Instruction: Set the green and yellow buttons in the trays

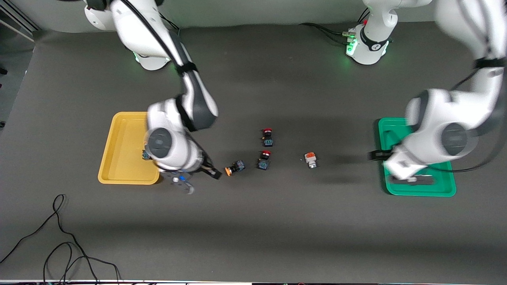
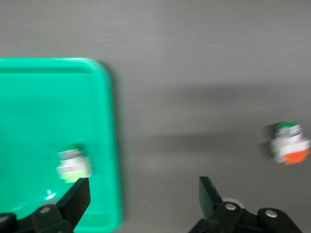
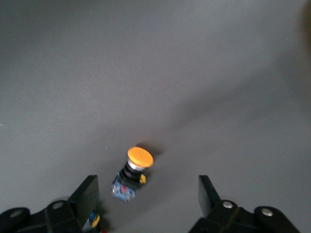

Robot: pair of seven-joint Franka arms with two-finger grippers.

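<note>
My left gripper grabs the green-topped button by its white body next, to place it in the green tray [image 1: 418, 185].
A yellow-capped button [image 1: 235, 167] lies on its side on the table, between the yellow tray [image 1: 122, 138] and the red-capped switches. My right gripper [image 1: 200, 180] is open beside it, just off the tray's corner; in the right wrist view the button [image 3: 133, 172] lies between the spread fingers of the gripper [image 3: 146, 194]. Another yellow-capped button [image 1: 145, 155] sits in the yellow tray, partly hidden by the arm. A white-silver button with a green top and an orange base [image 1: 311, 160] lies on the table. My left gripper [image 2: 143, 194] is open and empty over the rim of the green tray [image 2: 48, 97], which holds a white-silver green-topped button [image 2: 74, 165].
Two red-capped switches [image 1: 267, 136] [image 1: 264, 159] stand mid-table between the yellow-capped and the white-silver button. The green tray [image 1: 420, 194] lies at the left arm's end, mostly under that arm. Black cables [image 1: 59, 245] lie near the front edge.
</note>
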